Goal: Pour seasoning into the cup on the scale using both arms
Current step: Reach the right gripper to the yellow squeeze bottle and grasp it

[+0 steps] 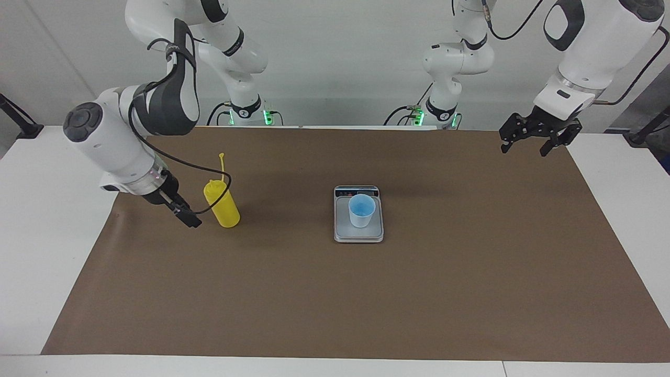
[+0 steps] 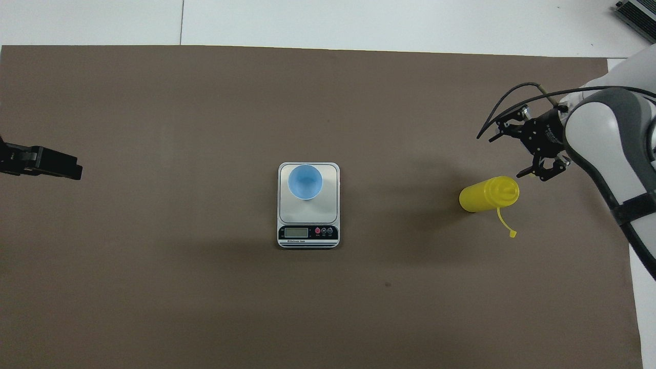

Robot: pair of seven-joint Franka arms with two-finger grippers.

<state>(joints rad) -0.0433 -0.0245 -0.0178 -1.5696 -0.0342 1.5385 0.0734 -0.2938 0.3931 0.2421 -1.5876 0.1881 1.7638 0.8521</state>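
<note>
My right gripper's fingers stop short of the yellow bottle's domed top [image 2: 501, 191], so it is too early to close on the bottle; the gripper should move about 5 cm across toward the bottle and about 2 cm down first.
The yellow seasoning bottle [image 1: 224, 207] stands upright on the brown mat toward the right arm's end, its cap strap sticking up; it also shows in the overhead view [image 2: 484, 197]. The light-blue cup [image 1: 361, 209] stands on the grey scale [image 1: 358, 233] at mid-table, with the display on the side nearer the robots [image 2: 307, 233]. My right gripper [image 1: 187, 215] is low beside the bottle, open, and a small gap from it [image 2: 512, 154]. My left gripper [image 1: 526, 146] is open and empty, raised over the mat's edge at the left arm's end [image 2: 66, 169].
The brown mat [image 1: 335, 293] covers most of the white table [image 1: 47, 209]. A black cable [image 1: 201, 170] from the right arm hangs in front of the bottle.
</note>
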